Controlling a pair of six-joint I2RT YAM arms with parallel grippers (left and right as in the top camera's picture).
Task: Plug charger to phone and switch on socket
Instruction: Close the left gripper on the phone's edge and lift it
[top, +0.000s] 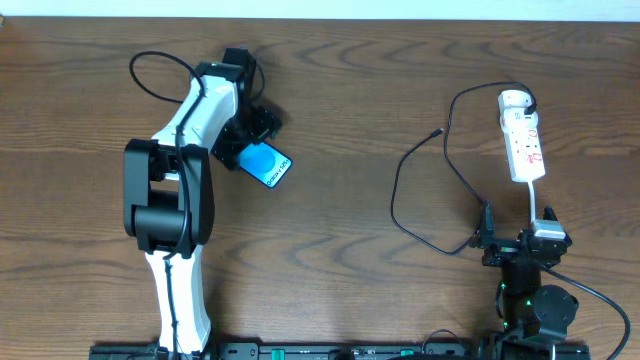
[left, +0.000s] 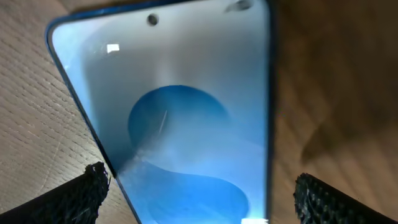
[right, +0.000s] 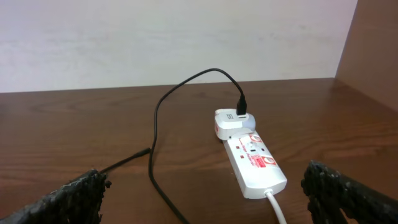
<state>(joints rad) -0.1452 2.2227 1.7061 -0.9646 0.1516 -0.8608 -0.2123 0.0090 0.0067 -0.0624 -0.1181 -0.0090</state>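
The left gripper grabs the phone (top: 270, 166) across its two long side edges next, which leaves an end free to hand over to the right gripper.
The phone (top: 270, 166) lies on the wooden table with its blue screen lit, and it fills the left wrist view (left: 186, 106). My left gripper (top: 252, 148) is open just above it, one finger on each side of the phone's lower end (left: 199, 180); the right finger stands clear of the edge. The white socket strip (top: 524, 145) lies at the right, also in the right wrist view (right: 255, 163). The black charger cable (top: 397, 190) runs from a white adapter (right: 233, 122) on the strip and loops left; its plug tip (top: 440, 131) lies free on the table (right: 146, 150). My right gripper (top: 510, 242) is open and empty (right: 205, 183), near the strip's cord end.
The strip's white cord (top: 537, 205) runs back toward the right arm's base. A light wall (right: 174, 37) rises behind the table's far edge. The left arm's own black cable (top: 150, 70) loops near the back left.
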